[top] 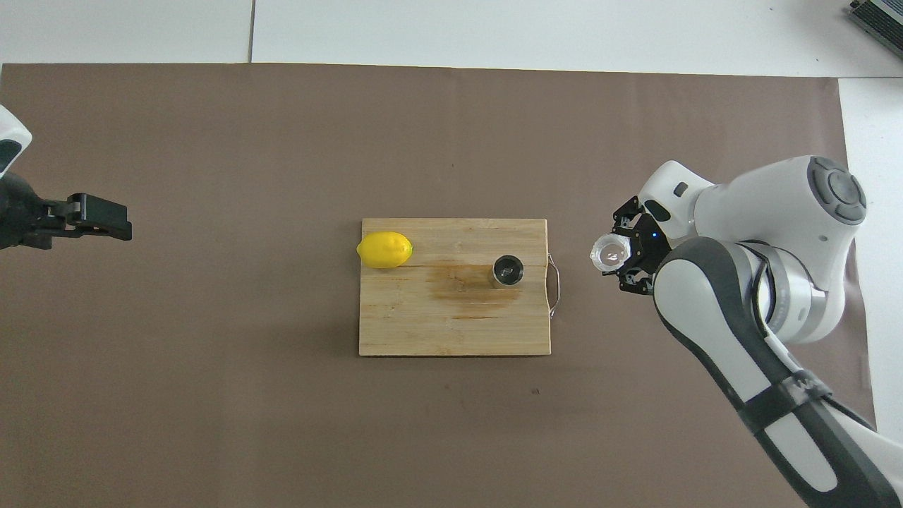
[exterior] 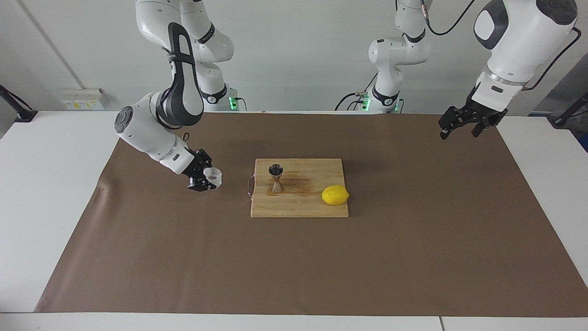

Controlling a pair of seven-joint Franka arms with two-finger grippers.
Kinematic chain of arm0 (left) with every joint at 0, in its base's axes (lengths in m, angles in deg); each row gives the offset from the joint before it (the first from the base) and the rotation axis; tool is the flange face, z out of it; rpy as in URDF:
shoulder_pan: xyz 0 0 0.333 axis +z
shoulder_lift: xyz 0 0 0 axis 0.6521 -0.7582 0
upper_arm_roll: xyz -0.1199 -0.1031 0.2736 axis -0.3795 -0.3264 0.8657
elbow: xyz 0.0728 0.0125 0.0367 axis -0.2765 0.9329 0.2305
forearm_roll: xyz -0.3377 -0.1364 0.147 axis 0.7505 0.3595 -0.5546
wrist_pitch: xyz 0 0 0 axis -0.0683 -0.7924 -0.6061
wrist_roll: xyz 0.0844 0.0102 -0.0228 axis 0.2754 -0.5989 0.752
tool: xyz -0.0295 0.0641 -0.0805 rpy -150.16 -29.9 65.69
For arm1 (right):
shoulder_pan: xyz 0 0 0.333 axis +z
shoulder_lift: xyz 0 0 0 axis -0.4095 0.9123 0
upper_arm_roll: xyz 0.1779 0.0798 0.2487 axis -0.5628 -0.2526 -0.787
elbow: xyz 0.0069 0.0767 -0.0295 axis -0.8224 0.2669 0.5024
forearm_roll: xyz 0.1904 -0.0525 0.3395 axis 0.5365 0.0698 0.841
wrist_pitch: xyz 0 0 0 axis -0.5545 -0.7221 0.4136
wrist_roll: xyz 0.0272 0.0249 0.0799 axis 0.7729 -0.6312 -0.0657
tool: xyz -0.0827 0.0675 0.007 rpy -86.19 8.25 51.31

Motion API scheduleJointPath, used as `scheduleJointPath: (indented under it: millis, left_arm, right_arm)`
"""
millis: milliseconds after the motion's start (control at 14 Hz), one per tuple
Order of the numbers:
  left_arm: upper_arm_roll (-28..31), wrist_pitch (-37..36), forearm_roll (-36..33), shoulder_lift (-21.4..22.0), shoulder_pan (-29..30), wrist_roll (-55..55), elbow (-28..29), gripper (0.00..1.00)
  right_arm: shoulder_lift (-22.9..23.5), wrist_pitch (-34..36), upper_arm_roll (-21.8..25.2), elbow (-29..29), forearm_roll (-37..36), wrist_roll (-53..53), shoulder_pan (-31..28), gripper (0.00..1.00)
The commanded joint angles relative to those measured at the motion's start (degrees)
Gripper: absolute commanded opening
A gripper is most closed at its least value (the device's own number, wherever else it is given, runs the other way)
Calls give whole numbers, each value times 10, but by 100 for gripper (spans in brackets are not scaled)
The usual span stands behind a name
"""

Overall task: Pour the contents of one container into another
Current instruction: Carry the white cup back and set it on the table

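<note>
The right gripper needs to stay closed on the glass cup [top: 611, 252] and should first lower it about 6 cm and move it about 5 cm away from the cutting board. The cup is hanging above the brown mat, so it would fall if the gripper opened now.
The clear knobbly glass cup [exterior: 213, 175] is held in my right gripper [exterior: 206, 180], which is shut on its wall, low over the brown mat beside the handle end of the cutting board. In the overhead view the cup [top: 611, 252] shows its open mouth upward in the right gripper [top: 624, 257]. The steel hourglass jigger [exterior: 276, 178] stands upright on the board, about a hand's width from the cup; it also shows from above [top: 508, 271]. My left gripper [exterior: 459, 128] hangs open and empty, raised over the mat at the left arm's end [top: 95, 217], and waits.
A wooden cutting board [exterior: 298, 204] lies mid-table on the brown mat [exterior: 294, 266], with a metal handle [exterior: 249, 186] toward the right arm's end. A yellow lemon [exterior: 335, 195] lies on the board toward the left arm's end. A damp stain marks the board [top: 458, 289].
</note>
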Motion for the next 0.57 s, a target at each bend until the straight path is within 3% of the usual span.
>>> scheduleJointPath:
  millis: [0,500]
  left_arm:
    - [-1,-11,4,7,4,0,0,100]
    - [-1,-11,4,7,4,0,0,100]
  right_arm:
    - [5,-11,-8,20,32,50,-25,0]
    - [46,-8,-8,22,51,137,-68,0]
